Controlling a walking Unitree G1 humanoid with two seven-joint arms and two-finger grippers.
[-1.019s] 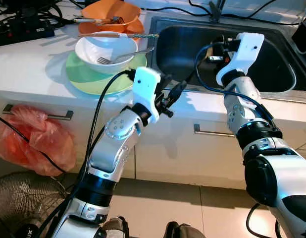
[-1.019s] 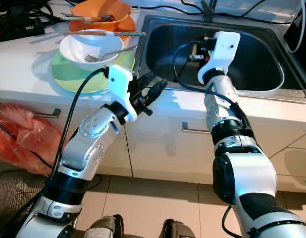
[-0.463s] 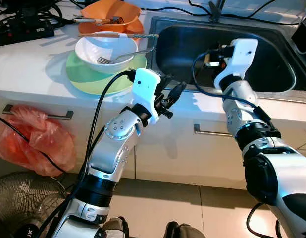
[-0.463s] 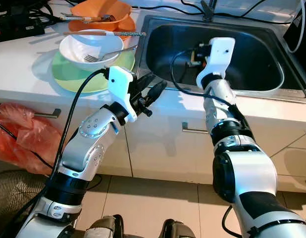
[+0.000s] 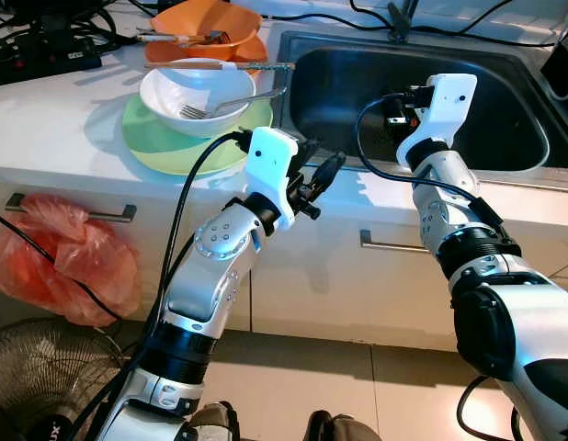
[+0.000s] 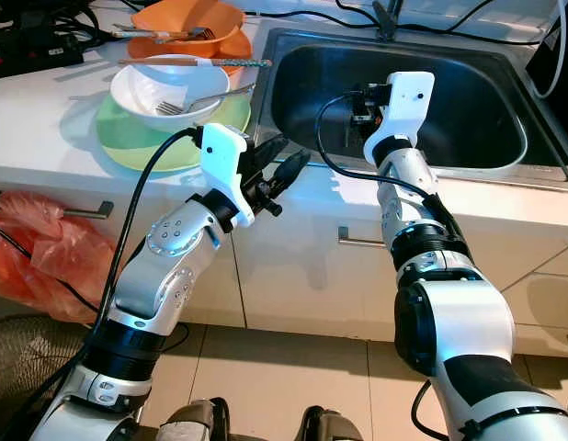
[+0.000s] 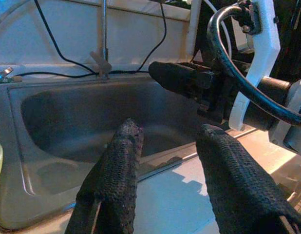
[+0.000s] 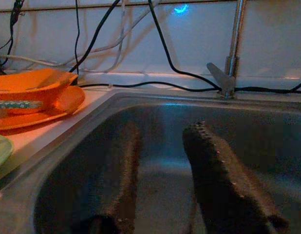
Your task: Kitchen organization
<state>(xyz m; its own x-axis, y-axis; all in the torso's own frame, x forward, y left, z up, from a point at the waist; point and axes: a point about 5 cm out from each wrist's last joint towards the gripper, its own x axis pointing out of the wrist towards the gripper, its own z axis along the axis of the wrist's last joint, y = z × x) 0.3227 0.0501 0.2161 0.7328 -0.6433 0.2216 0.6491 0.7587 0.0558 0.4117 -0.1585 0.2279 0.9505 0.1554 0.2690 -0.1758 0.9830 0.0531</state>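
Observation:
The left gripper needs to grab the fork next by its handle (image 5: 269,95), which sticks out past the white bowl's rim, because the fork's teeth are down inside the white bowl.
A white bowl (image 5: 197,92) with a fork (image 5: 220,107) in it sits on a green plate (image 5: 164,142) on the white counter. Behind it an orange bowl (image 5: 206,18) holds more cutlery, and a long stick (image 5: 220,65) lies between the two bowls. To their right is the steel sink (image 5: 505,119). My left gripper (image 5: 321,163) hovers open at the counter's front edge beside the sink's near left corner, its fingers (image 7: 116,180) holding nothing. Over the sink's basin my right gripper (image 6: 362,106) stands open, its dark fingers (image 8: 214,180) empty.
A tap (image 8: 233,48) and black cables run along the wall behind the sink. A power strip (image 5: 45,60) lies at the counter's far left. Below the counter a red plastic bag (image 5: 63,257) hangs by a drawer handle (image 5: 394,243), and a fan (image 5: 36,377) stands on the floor.
My right gripper has shifted slightly left and lower over the sink. The left arm and the dishes have not moved.

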